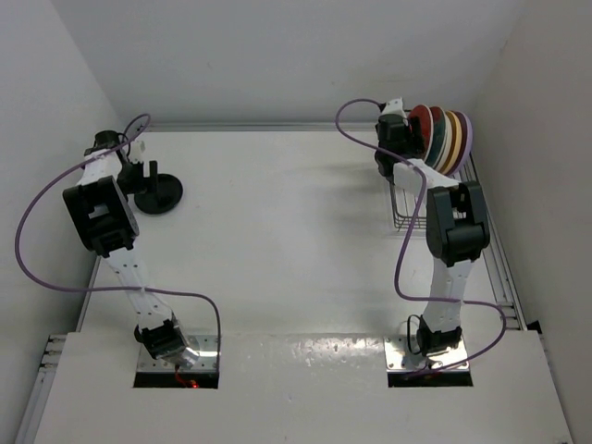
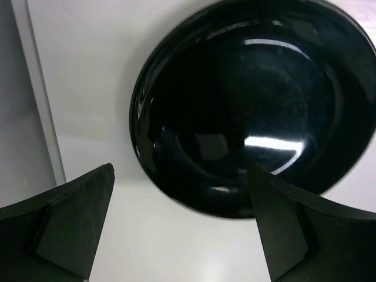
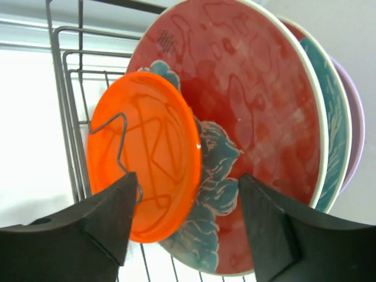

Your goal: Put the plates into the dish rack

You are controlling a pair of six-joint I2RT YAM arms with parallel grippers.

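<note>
The black plate (image 2: 252, 106) should be grabbed next by my left gripper at its rim nearest the fingers, so the opposite rim stays free for my right gripper.
The dish rack (image 1: 405, 218) stands at the far right with several plates (image 1: 446, 139) upright in a row. In the right wrist view a small orange plate (image 3: 147, 170) stands in front behind the rack's wire tines (image 3: 64, 106). Behind it are a red plate with teal flowers (image 3: 252, 117), a mostly teal one (image 3: 332, 129) and a lavender rim (image 3: 354, 129). My right gripper (image 3: 188, 179) is open, its fingers on either side of the orange plate's edge without gripping it. A small black plate (image 2: 252, 106) lies flat on the table at far left. My left gripper (image 2: 181, 176) hangs open just before its near rim.
White walls close in the table at the back and on both sides. A metal rail (image 2: 38, 100) runs along the left table edge beside the black plate. The rack's near half (image 1: 407, 208) holds no plates. Purple cables loop from both arms.
</note>
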